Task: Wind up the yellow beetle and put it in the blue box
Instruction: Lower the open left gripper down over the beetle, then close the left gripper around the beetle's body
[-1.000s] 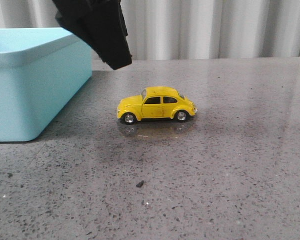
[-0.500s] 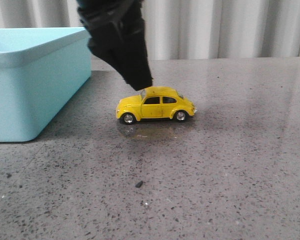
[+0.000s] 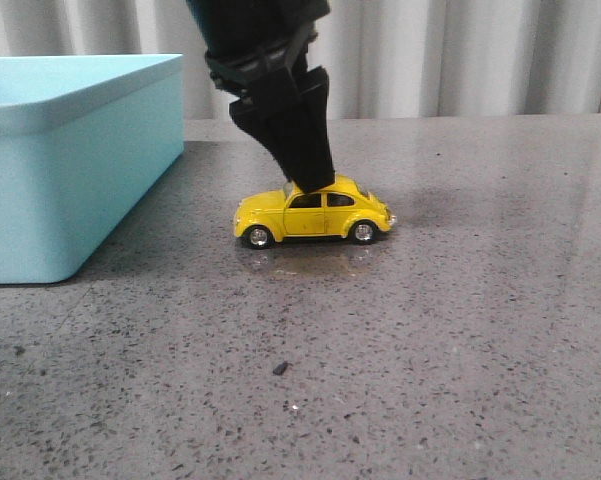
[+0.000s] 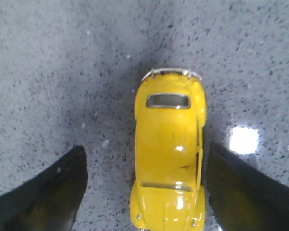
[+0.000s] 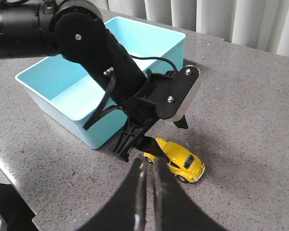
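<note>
My left gripper should go lower before it closes on the beetle. Its fingers are level with the yellow beetle's roof [image 3: 346, 184], above the beetle's doors, so they would miss if I closed now.
The yellow beetle [image 3: 315, 212] stands on its wheels on the grey speckled table, just right of the blue box [image 3: 70, 150]. My left gripper [image 3: 312, 175] has come down over the car's roof and is open. In the left wrist view the beetle [image 4: 170, 154] lies between the two black fingers [image 4: 57, 192], close to the one on the right of that view and apart from the other. The right wrist view shows the beetle [image 5: 180, 161], the box [image 5: 86, 91] and the left gripper [image 5: 136, 147] from above. My right gripper [image 5: 148, 163] hovers high, shut and empty.
A small dark speck [image 3: 279, 368] lies on the table in front of the car. A pale curtain [image 3: 460, 55] hangs behind the table's far edge. The box's inside [image 5: 110, 53] holds nothing that I can see.
My left gripper has dropped from above the box's corner, moving right and down until its fingers straddle the beetle. The car has not moved.
</note>
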